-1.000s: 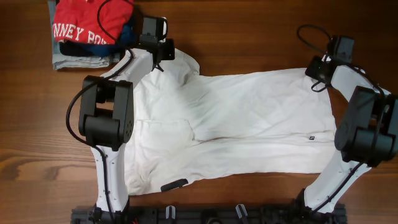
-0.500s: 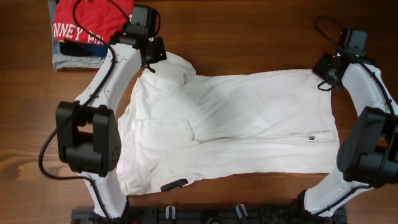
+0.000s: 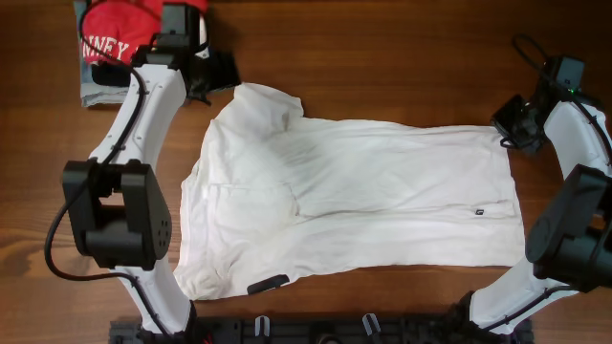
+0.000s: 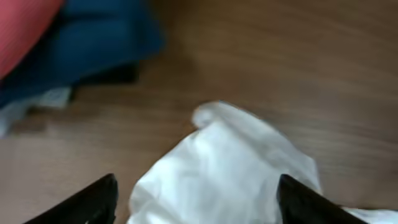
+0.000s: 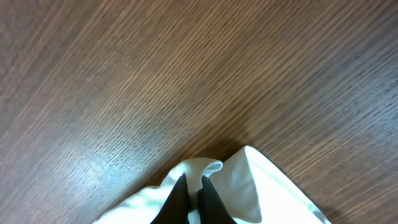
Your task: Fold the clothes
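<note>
My left gripper grabs the white T-shirt's far corner next, matching my right gripper's corner, so that the T-shirt's far edge folds over evenly.
The clothes, a white T-shirt (image 3: 363, 196), lie spread flat across the wooden table, with a small dark tag (image 3: 476, 212) near the right edge and a black-striped patch (image 3: 268, 284) at the front. My left gripper (image 3: 222, 76) hovers open just beyond the shirt's far left corner (image 3: 263, 97). In the left wrist view its fingers (image 4: 93, 202) stand wide apart over the white fabric (image 4: 230, 162) without touching it. My right gripper (image 3: 509, 129) is shut on the shirt's far right corner; the right wrist view shows a pinch of fabric (image 5: 205, 169) between its closed gripper (image 5: 193, 198).
A pile of folded garments sits at the far left corner: a red one with white lettering (image 3: 120, 38) on top of navy (image 4: 93, 43) and pale blue (image 3: 100, 94) ones, right beside my left gripper. The arm bases stand along the front edge.
My left gripper opened and let go of the shirt's far left corner, drawing back toward the garment pile. My right gripper moved further right with its corner, stretching the shirt flatter.
</note>
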{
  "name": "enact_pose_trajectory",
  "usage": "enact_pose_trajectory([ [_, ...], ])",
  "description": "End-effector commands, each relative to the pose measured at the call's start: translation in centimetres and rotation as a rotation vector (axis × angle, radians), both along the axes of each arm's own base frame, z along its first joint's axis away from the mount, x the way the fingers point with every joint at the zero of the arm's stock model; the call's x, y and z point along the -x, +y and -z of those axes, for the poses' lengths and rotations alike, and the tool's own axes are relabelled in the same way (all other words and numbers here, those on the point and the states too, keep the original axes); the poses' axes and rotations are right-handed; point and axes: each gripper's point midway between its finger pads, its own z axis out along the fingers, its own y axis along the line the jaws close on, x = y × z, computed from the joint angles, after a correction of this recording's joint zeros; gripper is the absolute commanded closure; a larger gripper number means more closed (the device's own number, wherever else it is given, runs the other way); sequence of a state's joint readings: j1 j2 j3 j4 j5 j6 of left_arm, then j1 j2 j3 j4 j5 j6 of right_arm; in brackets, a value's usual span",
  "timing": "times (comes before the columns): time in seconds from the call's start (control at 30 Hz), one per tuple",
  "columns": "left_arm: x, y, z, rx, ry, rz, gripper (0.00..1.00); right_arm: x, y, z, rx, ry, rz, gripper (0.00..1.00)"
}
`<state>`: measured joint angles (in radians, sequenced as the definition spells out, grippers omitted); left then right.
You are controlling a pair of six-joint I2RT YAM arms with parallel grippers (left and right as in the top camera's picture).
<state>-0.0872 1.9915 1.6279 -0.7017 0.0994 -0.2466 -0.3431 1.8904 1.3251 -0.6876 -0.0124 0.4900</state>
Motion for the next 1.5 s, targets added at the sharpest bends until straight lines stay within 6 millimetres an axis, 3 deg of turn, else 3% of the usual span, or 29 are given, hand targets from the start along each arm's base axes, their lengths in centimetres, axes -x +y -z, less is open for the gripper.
enact_pose_trajectory([
  [0.0,-0.9,-2.5,2.5,0.007,-0.006,0.156,0.16,-1.1,0.4,-1.4,-0.016,-0.059,-0.009,0.96],
  [0.13,-1.4,-3.7,8.1,0.045,0.056,0.207,0.17,-1.4,0.4,-1.5,-0.018,-0.072,-0.011,0.96],
  [0.2,-1.7,-3.9,9.6,0.055,0.059,0.211,0.2,-1.4,0.4,-1.5,-0.016,-0.073,-0.016,0.96],
  [0.27,-2.0,-4.2,10.2,0.072,0.056,0.22,0.23,-1.5,0.3,-1.6,-0.007,-0.077,-0.033,0.96],
  [0.43,-2.5,-4.6,10.1,0.088,0.031,0.229,0.4,-1.6,0.3,-1.6,-0.007,-0.079,-0.034,0.96],
  [0.53,-2.5,-4.6,10.0,0.088,0.031,0.228,0.78,-1.5,0.4,-1.5,-0.007,-0.075,-0.036,0.96],
  [0.57,-2.4,-4.6,9.8,0.088,0.035,0.226,0.96,-1.4,0.4,-1.5,-0.009,-0.072,-0.035,0.96],
  [0.7,-0.7,-4.3,5.8,0.091,0.048,0.216,0.96,-1.2,0.4,-1.4,-0.009,-0.064,-0.031,0.96],
  [0.8,2.3,-3.6,2.1,0.081,0.104,0.181,0.96,-1.1,0.4,-1.4,-0.013,-0.06,-0.02,0.96],
  [0.87,3.5,-3.3,0.8,0.071,0.124,0.175,0.96,-0.5,0.5,-1.2,-0.035,-0.038,0.038,0.96],
  [1.0,7.5,-1.2,1.4,0.009,0.298,0.051,0.96,0.3,0.8,-1.9,-0.044,-0.024,0.05,0.96],
  [1.2,13.4,0.3,-0.6,-0.034,0.477,-0.058,0.96,2.1,0.4,-7.2,0.029,-0.08,0.066,0.96],
  [1.33,17.2,2.8,-1.0,-0.158,0.619,-0.153,0.96,4.7,0.0,-7.2,0.046,0.003,0.105,0.96],
  [1.47,19.6,3.1,-1.4,-0.178,0.715,-0.154,0.96,7.7,-1.3,-6.5,0.001,0.092,0.188,0.96],
])
